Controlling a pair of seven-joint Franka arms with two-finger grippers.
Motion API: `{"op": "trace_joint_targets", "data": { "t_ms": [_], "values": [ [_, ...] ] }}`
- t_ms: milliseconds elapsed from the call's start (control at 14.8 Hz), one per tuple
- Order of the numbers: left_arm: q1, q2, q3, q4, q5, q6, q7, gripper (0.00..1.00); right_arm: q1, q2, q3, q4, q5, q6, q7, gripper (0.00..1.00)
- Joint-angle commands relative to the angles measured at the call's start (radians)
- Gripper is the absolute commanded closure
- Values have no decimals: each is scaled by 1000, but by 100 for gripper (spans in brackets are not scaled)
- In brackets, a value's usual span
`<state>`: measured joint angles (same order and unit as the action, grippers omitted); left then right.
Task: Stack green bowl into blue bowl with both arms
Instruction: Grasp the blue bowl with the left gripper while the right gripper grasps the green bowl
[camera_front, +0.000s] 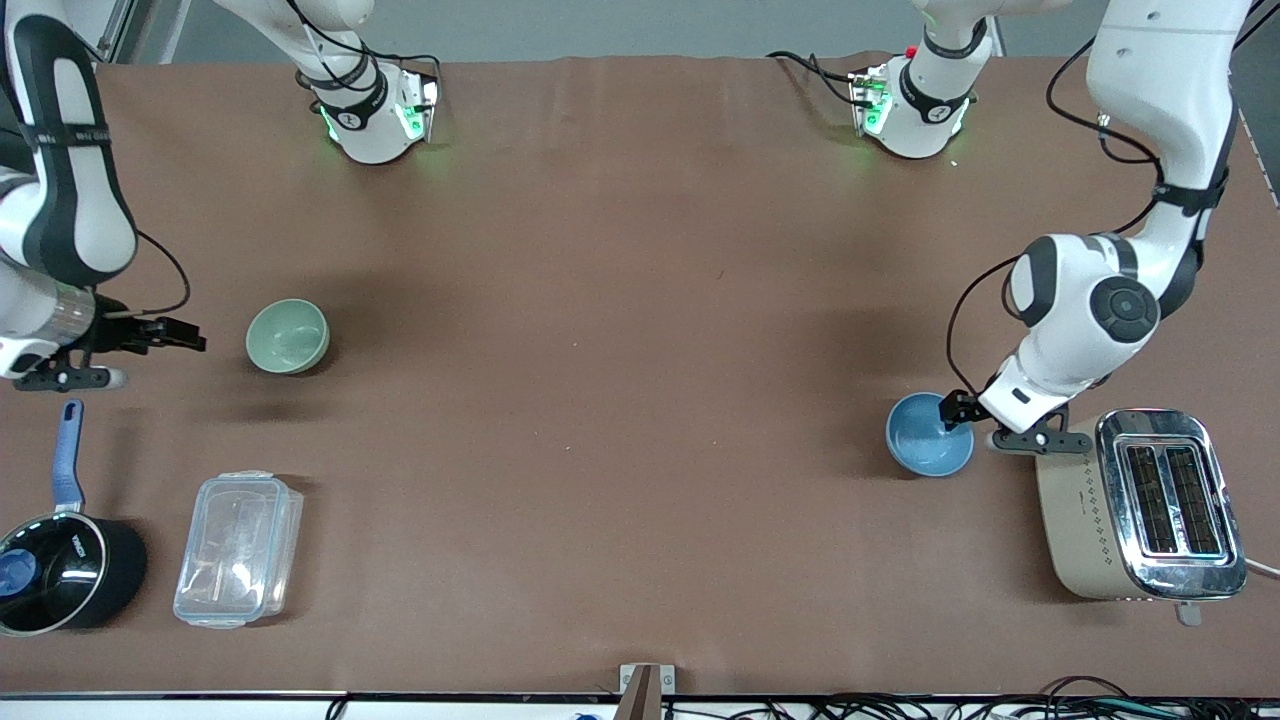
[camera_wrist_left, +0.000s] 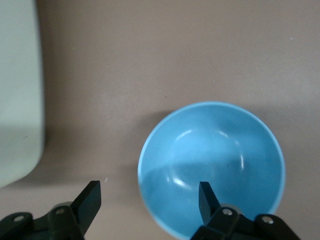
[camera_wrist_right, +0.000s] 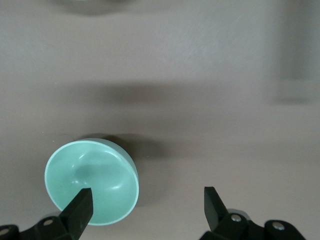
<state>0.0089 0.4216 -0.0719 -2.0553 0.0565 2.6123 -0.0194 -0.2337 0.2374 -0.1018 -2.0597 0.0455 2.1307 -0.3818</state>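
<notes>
The green bowl needs to be stacked into the blue bowl, so next my right gripper will grab the green bowl by its rim.
The green bowl stands upright on the brown table toward the right arm's end. My right gripper is open and empty, beside the bowl and apart from it. In the right wrist view the green bowl lies under one fingertip of the right gripper. The blue bowl stands upright toward the left arm's end, beside the toaster. My left gripper is open at its rim. In the left wrist view the left gripper straddles the rim of the blue bowl, one fingertip over its inside.
A beige and chrome toaster stands beside the blue bowl, close to the left gripper, and shows in the left wrist view. A black saucepan with a blue handle and a clear plastic container sit nearer the front camera than the green bowl.
</notes>
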Motion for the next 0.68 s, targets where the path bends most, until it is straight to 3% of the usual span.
{"op": "trace_joint_targets", "data": {
  "t_ms": [0,203,473,608],
  "values": [
    [0,49,0,11,16,58,-8,33,-10,39,14,-46,50,58,-17,2],
    [0,66,0,18,16,61,-8,55,-7,42,16,-160,53,219,-20,2],
    [-3,75,-3,29,17,61,-10,98,-6,56,17,-201,54,236,-20,5],
    [-10,69,-9,30,17,60,-10,100,-6,56,17,-215,56,236,-20,10]
  ]
}}
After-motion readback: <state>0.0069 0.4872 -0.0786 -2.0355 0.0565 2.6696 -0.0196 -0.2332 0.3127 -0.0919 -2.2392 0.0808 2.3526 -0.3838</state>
